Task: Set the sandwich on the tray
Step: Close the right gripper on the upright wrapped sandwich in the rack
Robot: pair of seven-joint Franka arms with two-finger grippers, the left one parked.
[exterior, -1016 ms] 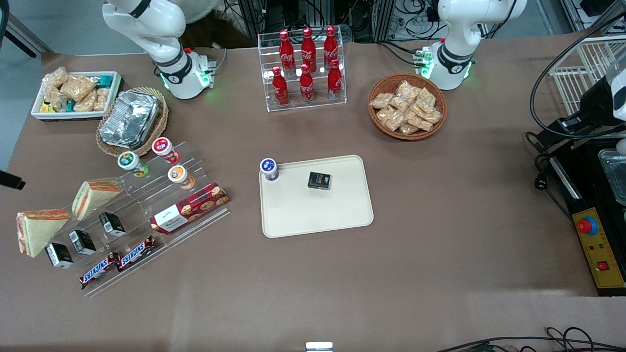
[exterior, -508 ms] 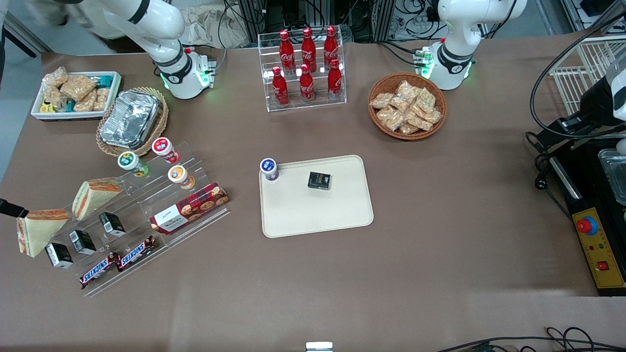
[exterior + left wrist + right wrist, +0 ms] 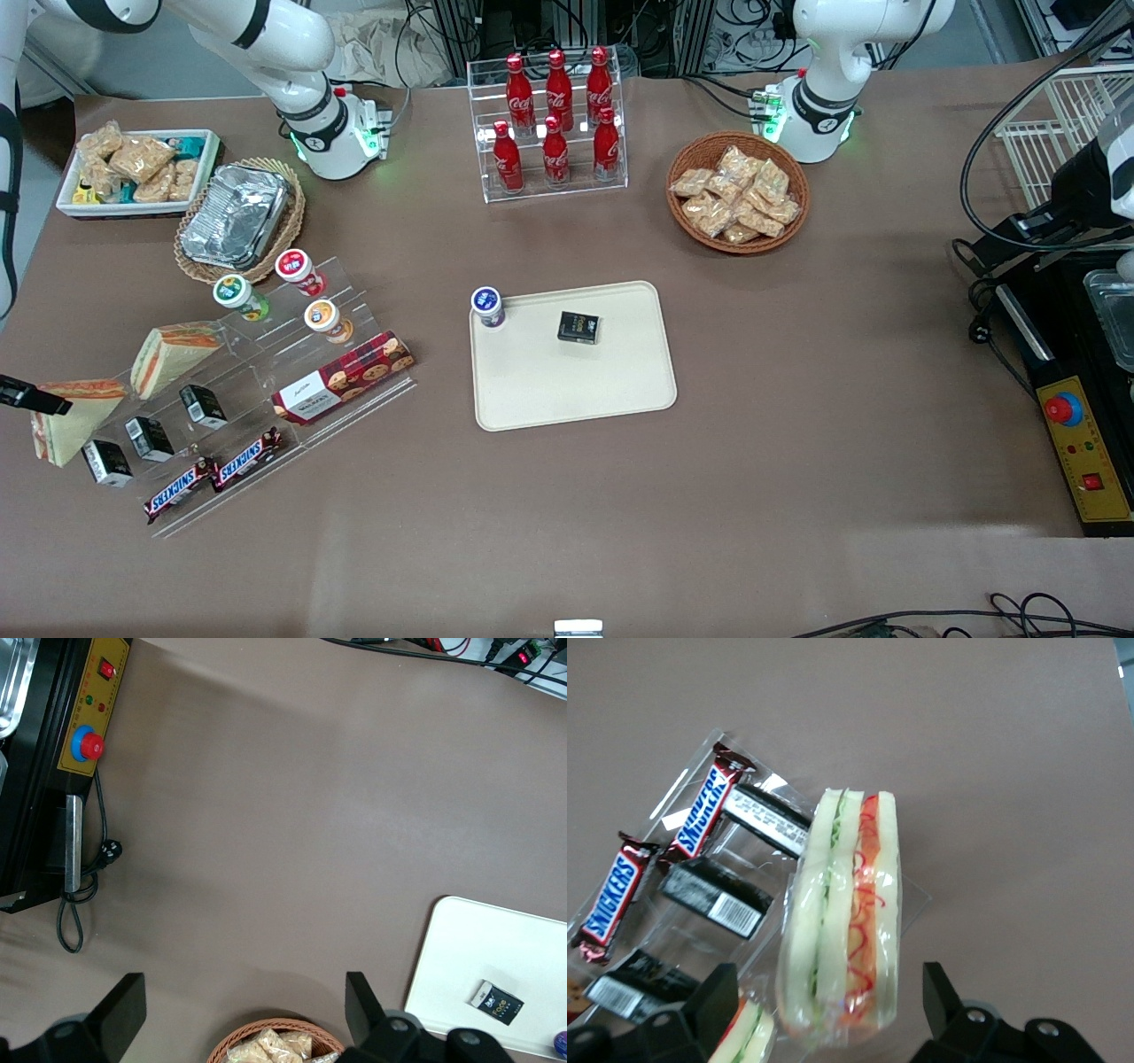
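Note:
The wedge [image 3: 74,416] slopes to a point along its crust. My right gripper should grab the sandwich across its flat bread sides next, to place it on the tray.
Two wrapped wedge sandwiches stand on the clear acrylic step rack [image 3: 266,372] toward the working arm's end of the table. The sandwich [image 3: 66,424] nearer the front camera shows its white bread and orange-red and green filling in the right wrist view [image 3: 846,921]. My right gripper [image 3: 829,997] is open, its fingers apart on either side of this sandwich without touching it. One black finger [image 3: 35,396] shows over the sandwich in the front view. The second sandwich [image 3: 168,350] stands beside it. The cream-beige tray [image 3: 576,390] lies mid-table.
The tray holds a blue-lidded cup [image 3: 487,307] and a small black box [image 3: 578,327]. The rack carries Snickers bars [image 3: 213,474], black boxes [image 3: 151,438], a cookie box [image 3: 344,377] and lidded cups [image 3: 297,268]. A foil container [image 3: 235,215], snack bin [image 3: 133,171], cola rack [image 3: 554,124] and snack basket [image 3: 737,192] stand farther back.
The gripper's black finger has moved nearer the front camera and now lies over the nearer sandwich's top edge. The working arm's links have come into view at the table's end.

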